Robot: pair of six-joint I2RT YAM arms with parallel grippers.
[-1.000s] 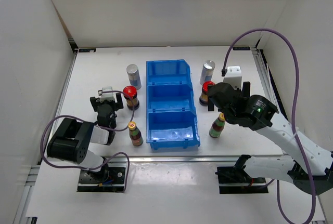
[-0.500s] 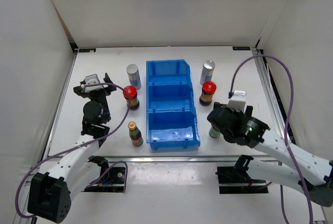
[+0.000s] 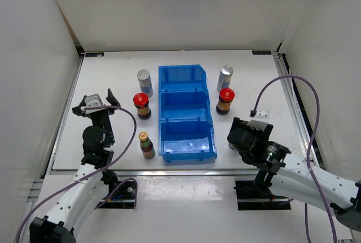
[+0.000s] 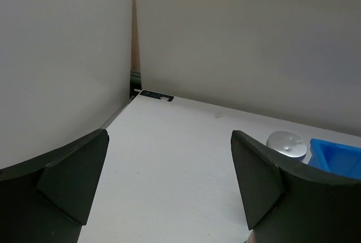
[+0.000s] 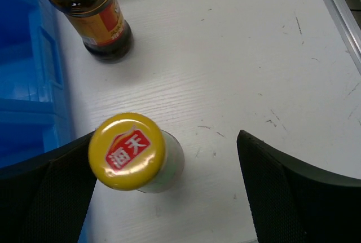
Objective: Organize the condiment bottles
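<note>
The yellow-capped bottle has to stand in the bin on its base. My right gripper will grab it next by its upper body below the cap [image 5: 170, 161], which leaves the base free.
Six bottles stand around the blue bin. Left of it are a silver-topped one [image 3: 144, 81], a red-capped one [image 3: 141, 105] and a yellow-capped one [image 3: 146, 145]. Right of it are a silver-topped one [image 3: 225, 77] and a red-capped one [image 3: 225, 100]. My right gripper [image 3: 246, 136] covers the right yellow-capped bottle from above. In the right wrist view that bottle [image 5: 127, 151] stands upright between my open gripper's [image 5: 167, 167] fingers, close to the left finger. My left gripper [image 3: 96, 106] is open and empty, left of the red-capped bottle. Its wrist view [image 4: 169, 164] shows a silver top [image 4: 287, 144].
The blue three-compartment bin [image 3: 186, 122] lies in the middle of the table with nothing in it; it also shows in the right wrist view [image 5: 28, 85]. White walls close off the left, back and right. A metal rail [image 3: 290, 96] runs along the table's right edge.
My right arm has swung down and nearer, and its open gripper now straddles the right yellow-capped bottle. My left arm has stretched out and its gripper has moved left, away from the red-capped bottle.
</note>
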